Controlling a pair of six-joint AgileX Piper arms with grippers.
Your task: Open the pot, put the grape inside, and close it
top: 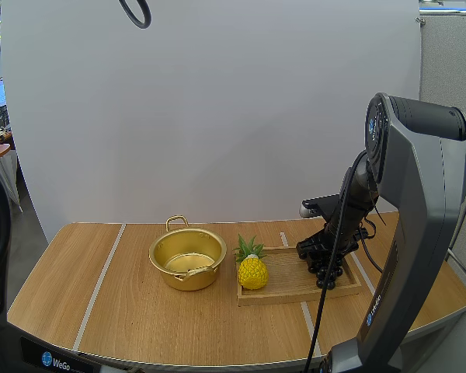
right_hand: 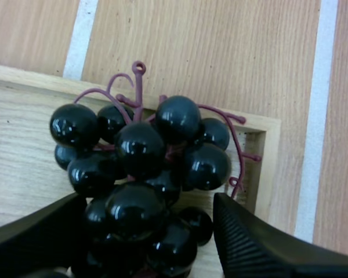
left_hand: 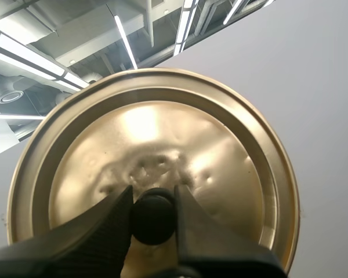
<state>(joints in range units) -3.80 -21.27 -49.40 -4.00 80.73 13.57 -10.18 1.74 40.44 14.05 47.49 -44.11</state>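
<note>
My right gripper is open, and its fingers are less wide than the grapes by their stem, so it will next grab the grapes around their middle [right_hand: 145, 231].
The gold pot [top: 188, 260] stands open on the table, nothing inside it. In the left wrist view my left gripper [left_hand: 153, 200] is shut on the black knob [left_hand: 153, 220] of the gold lid [left_hand: 162, 133], held up in the air. A bunch of dark grapes [right_hand: 142, 174] lies at the right end of the wooden tray [right_hand: 23, 168]. My right gripper [right_hand: 148, 200] is open and down around the bunch, one finger against the grapes, the other a little apart from them. From above, the right gripper [top: 323, 260] sits on top of the grapes [top: 327, 277].
A yellow pineapple [top: 252, 269] stands at the left end of the wooden tray [top: 295, 294], between the pot and the grapes. White tape lines cross the table [top: 101, 287]. The pot's two handles point to the back and the front.
</note>
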